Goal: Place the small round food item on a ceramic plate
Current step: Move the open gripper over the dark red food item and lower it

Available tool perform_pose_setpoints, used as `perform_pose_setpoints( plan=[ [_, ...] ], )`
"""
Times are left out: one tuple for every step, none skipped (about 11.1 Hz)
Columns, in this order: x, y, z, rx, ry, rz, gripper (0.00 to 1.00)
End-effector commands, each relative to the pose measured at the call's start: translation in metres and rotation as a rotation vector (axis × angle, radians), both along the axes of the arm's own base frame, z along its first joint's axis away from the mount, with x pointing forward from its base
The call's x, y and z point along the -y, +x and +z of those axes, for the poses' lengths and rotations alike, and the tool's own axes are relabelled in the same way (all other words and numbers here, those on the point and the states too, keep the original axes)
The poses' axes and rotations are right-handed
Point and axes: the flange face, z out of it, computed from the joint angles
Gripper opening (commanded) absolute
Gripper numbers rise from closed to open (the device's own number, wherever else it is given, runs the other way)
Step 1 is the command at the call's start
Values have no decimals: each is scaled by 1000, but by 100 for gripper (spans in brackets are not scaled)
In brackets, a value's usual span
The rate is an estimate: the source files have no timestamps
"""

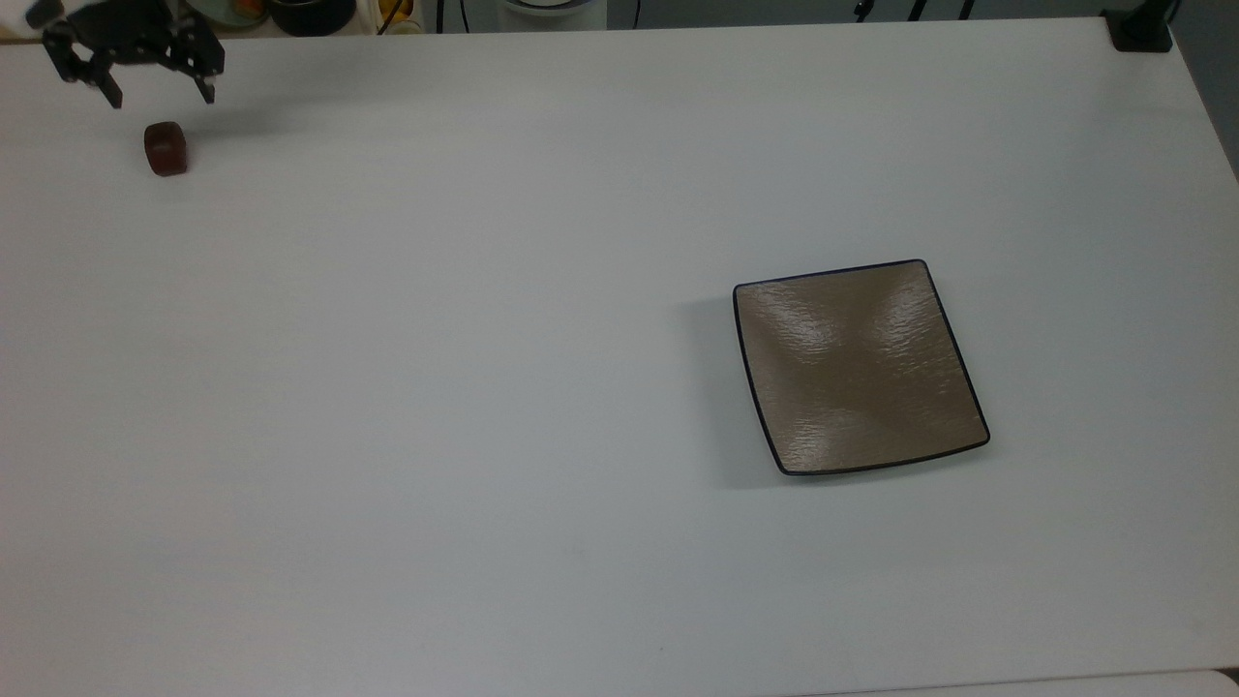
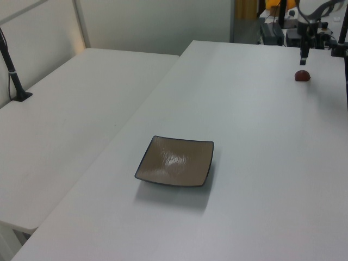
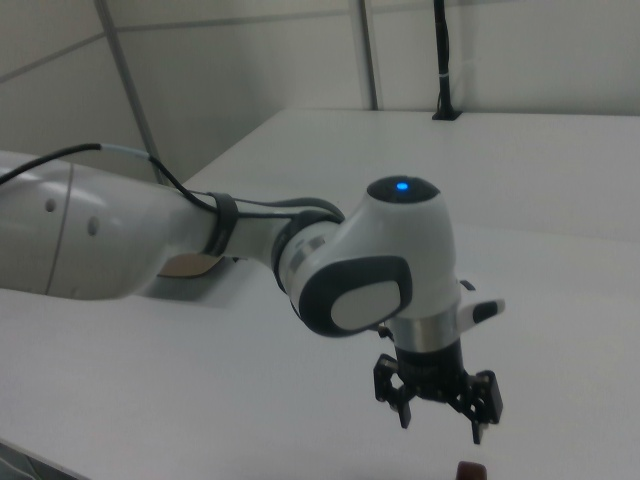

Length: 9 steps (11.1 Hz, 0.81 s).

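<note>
My gripper grabs the small round food item by its rounded body [image 2: 302, 75] next, to set it on the ceramic plate [image 2: 174, 161].
The small round food item [image 1: 166, 148], a dark reddish-brown lump, lies on the white table near the top view's upper left corner. My gripper [image 1: 162, 97] hangs open just above it, fingers spread wider than the lump and touching nothing. In the left view the gripper [image 2: 303, 57] hovers over the food item [image 2: 302, 75] at the far right. The right view has the gripper [image 3: 442, 428] open above the food item [image 3: 470, 470]. The square tan ceramic plate [image 1: 860, 368] lies far off on the top view's right, with nothing on it; it also sits mid-table in the left view [image 2: 175, 161].
A black clamp base [image 1: 1140, 29] stands on the table's corner at the top view's upper right. Bowls and clutter [image 1: 310, 12] sit beyond the far edge. In the left view a second white table [image 2: 65, 109] adjoins on the left, with a black pole [image 2: 13, 76].
</note>
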Motion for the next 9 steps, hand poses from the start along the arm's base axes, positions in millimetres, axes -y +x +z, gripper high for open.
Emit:
perform_pose_setpoints(
  plan=[
    [14,-2,-38,12,-39,16,100],
    [19,-4,-41,14,-44,24,100],
    [23,-8,-45,6,-41,42,100],
    [28,-11,-52,-6,-38,52,100],
    [30,-10,-60,-2,-47,53,100],
    [31,-12,-68,6,-56,52,100],
    [32,-11,-71,16,-65,53,100],
    [32,-11,-75,11,-65,54,96],
    [32,-11,-78,8,-64,54,91]
  ],
)
